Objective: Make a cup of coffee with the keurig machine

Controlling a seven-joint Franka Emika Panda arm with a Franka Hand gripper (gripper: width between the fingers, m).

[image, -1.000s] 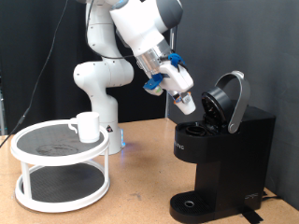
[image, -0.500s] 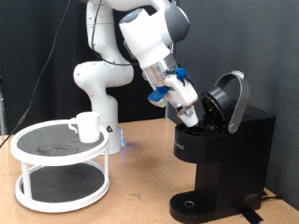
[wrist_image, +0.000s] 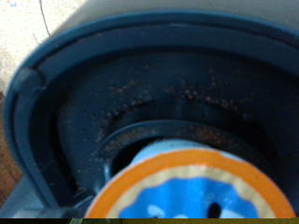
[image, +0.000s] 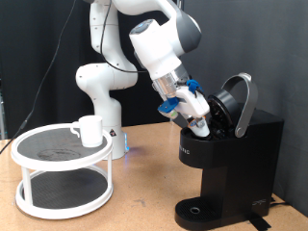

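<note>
I should open my gripper now and let go of the pod. The pod's lower edge is inside the rim of the dark chamber.
The black keurig machine [image: 234,166] stands at the exterior view's right with its rounded lid [image: 238,100] swung open. My gripper [image: 201,124] is tilted down at the open brew chamber and is shut on a small white coffee pod [image: 199,126]. In the wrist view the pod's orange-rimmed blue top [wrist_image: 198,192] sits just in front of the dark round chamber [wrist_image: 159,112], which is speckled with coffee grounds. The white cup [image: 89,130] stands on the top shelf of a round rack at the exterior view's left, far from the gripper.
The white two-tier round rack [image: 58,175] with dark mesh shelves takes up the table's left side. The robot's white base [image: 106,91] stands behind it. The machine's round drip base [image: 197,212] holds nothing. Wooden table top lies between rack and machine.
My gripper has moved down and to the exterior view's right with the pod, from above the machine's front to the mouth of the open brew chamber. The cup has not moved.
</note>
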